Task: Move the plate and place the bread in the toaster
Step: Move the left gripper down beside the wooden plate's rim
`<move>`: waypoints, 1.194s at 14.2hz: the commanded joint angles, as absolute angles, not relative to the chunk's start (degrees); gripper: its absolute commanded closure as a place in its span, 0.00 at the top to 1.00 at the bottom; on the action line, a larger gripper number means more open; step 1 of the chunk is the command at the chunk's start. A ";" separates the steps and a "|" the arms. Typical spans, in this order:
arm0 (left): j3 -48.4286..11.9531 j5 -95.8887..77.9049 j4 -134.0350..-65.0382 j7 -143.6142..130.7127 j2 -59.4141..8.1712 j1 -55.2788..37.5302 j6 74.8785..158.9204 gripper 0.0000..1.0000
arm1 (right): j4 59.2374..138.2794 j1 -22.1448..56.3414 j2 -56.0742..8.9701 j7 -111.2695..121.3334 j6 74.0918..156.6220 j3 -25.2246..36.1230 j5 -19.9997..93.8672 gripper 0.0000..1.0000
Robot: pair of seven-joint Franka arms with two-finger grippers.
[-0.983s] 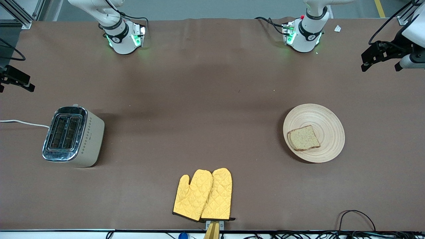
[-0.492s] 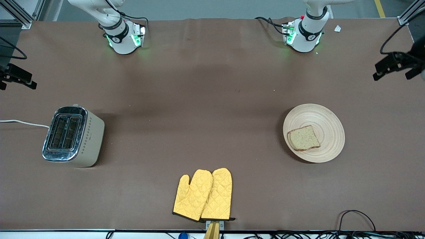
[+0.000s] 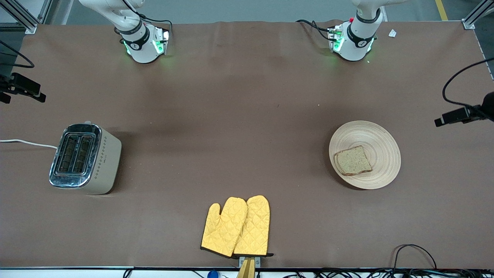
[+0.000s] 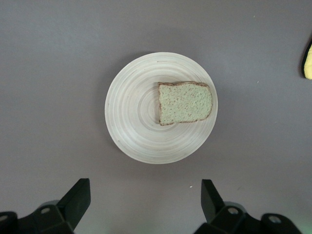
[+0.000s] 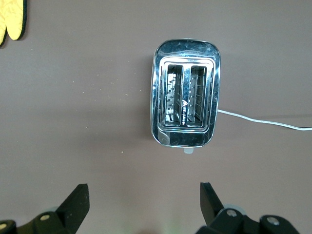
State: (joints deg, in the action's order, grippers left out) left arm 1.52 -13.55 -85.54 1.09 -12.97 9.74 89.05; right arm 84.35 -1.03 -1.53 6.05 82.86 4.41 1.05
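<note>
Next, my left gripper grabs the plate by its rim (image 3: 397, 159) to move the plate toward the toaster (image 3: 83, 158) with the bread on the plate.
The light wooden plate (image 3: 380, 154) lies toward the left arm's end of the table with the bread (image 3: 352, 160) on it. Both show in the left wrist view, the plate (image 4: 131, 117) and the bread (image 4: 185, 103). My left gripper (image 4: 145, 187) hangs high over the table beside the plate, open and empty; its hand shows at the front view's edge (image 3: 459, 115). The beige toaster (image 3: 83, 158) stands toward the right arm's end, slots empty. My right gripper (image 5: 144, 191) hangs high near the toaster (image 5: 185, 106), open and empty; its hand shows at the front view's edge (image 3: 24, 89).
A pair of yellow oven mitts (image 3: 236, 227) lies at the table's front edge, midway between the plate and the toaster. The toaster's white cord (image 3: 27, 143) runs off the right arm's end. Black cables (image 3: 413, 251) lie at the front edge.
The left hand has moved down the front view along the table's end, to beside the plate. The right hand has shifted slightly. Plate, bread and toaster have not moved.
</note>
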 commanded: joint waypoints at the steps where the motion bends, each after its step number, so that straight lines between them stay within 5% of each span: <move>1: 1.49 -19.75 -83.67 6.91 -19.31 13.88 89.91 1.00 | 84.29 -1.49 -1.23 6.59 81.57 4.04 1.05 1.00; 9: 1.41 -33.98 -83.58 29.85 -36.27 23.37 94.66 0.97 | 84.64 0.88 -1.32 5.89 81.21 3.96 0.70 1.00; 17: 1.41 -43.41 -83.50 47.02 -48.16 26.63 94.83 0.74 | 84.55 0.88 -1.41 6.50 80.77 3.96 0.70 1.00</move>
